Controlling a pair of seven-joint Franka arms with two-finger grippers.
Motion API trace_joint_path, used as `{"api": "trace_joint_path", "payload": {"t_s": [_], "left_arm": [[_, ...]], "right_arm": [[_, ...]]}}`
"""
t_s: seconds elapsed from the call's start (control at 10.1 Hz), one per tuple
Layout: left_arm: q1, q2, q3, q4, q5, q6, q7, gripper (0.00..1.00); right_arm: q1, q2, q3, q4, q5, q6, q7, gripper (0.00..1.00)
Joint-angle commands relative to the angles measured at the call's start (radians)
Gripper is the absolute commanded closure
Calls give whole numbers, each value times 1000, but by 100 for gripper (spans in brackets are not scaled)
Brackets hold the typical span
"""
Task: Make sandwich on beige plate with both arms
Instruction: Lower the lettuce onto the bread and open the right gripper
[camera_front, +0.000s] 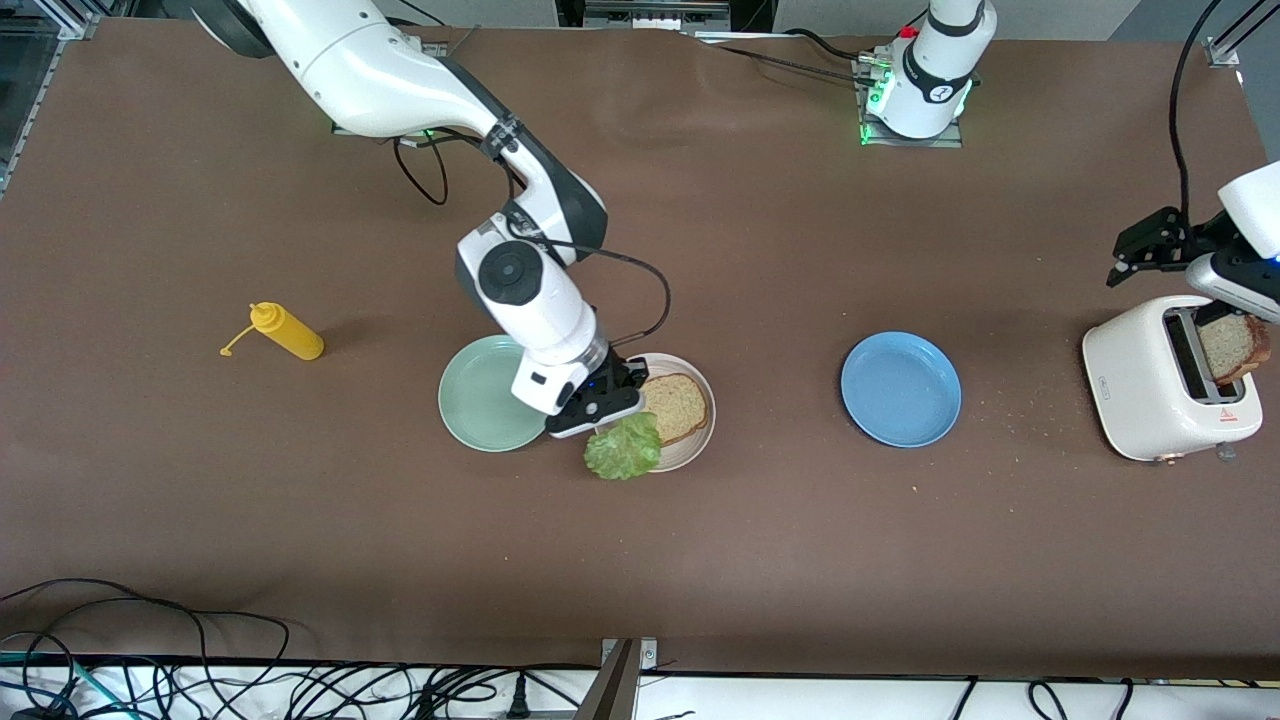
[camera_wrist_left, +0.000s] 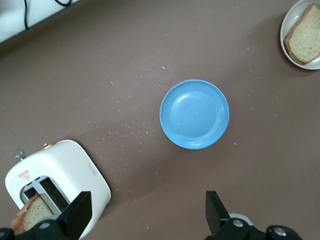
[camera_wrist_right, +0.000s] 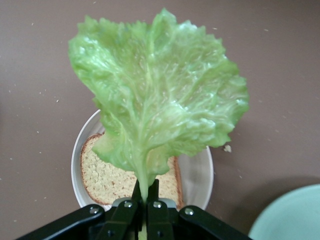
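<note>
The lettuce hovers, its ruffled part high beside the bread slice, so it's too early to let go. My right gripper should lower the lettuce about 7 cm first, to lay it across the slice, before it opens.
The beige plate (camera_front: 688, 455) (camera_wrist_right: 197, 176) carries one slice of brown bread (camera_front: 676, 405) (camera_wrist_right: 107, 178). My right gripper (camera_front: 607, 408) (camera_wrist_right: 146, 189) is shut on the stem of a ruffled green lettuce leaf (camera_front: 623, 446) (camera_wrist_right: 160, 95). The leaf hangs over the plate's edge nearest the front camera and partly hides the slice. My left gripper (camera_front: 1135, 255) (camera_wrist_left: 147, 215) is open and holds nothing. It hovers beside the white toaster (camera_front: 1160, 385) (camera_wrist_left: 75, 165), where a second bread slice (camera_front: 1232, 347) (camera_wrist_left: 32, 212) sticks out of a slot.
A mint-green plate (camera_front: 480, 400) (camera_wrist_right: 295, 215) lies near the beige plate on the side toward the right arm's end. A blue plate (camera_front: 900, 390) (camera_wrist_left: 195, 114) lies between the beige plate and the toaster. A yellow squeeze bottle (camera_front: 285, 332) lies on its side. Crumbs dot the table near the toaster.
</note>
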Motion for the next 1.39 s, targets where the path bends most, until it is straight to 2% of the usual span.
{"api": "trace_joint_path", "payload": {"t_s": [0.0,0.2,0.79,0.89,0.99,1.29], "left_arm": [[1,51,-11,82,36,-89,5,0],[4,49,-9,83,54,-115,7,0],[-2,51,-17,80,60,-115,8,0],[-2,51,-17,80,60,-115,8,0],[-2,52,-17,80,60,-115,8,0],[-3,54,-17,80,62,-114,8,0]], "right_arm": [[32,92,-7,101,-101,20,-26,100],[62,154,-7,164,-204,20,-46,100],[86,177,-14,138,-195,10,-39,100],[83,177,-14,138,-198,10,-39,61],[82,176,-14,140,-200,10,-37,50],[74,145,-28,143,-197,-23,-42,1]]}}
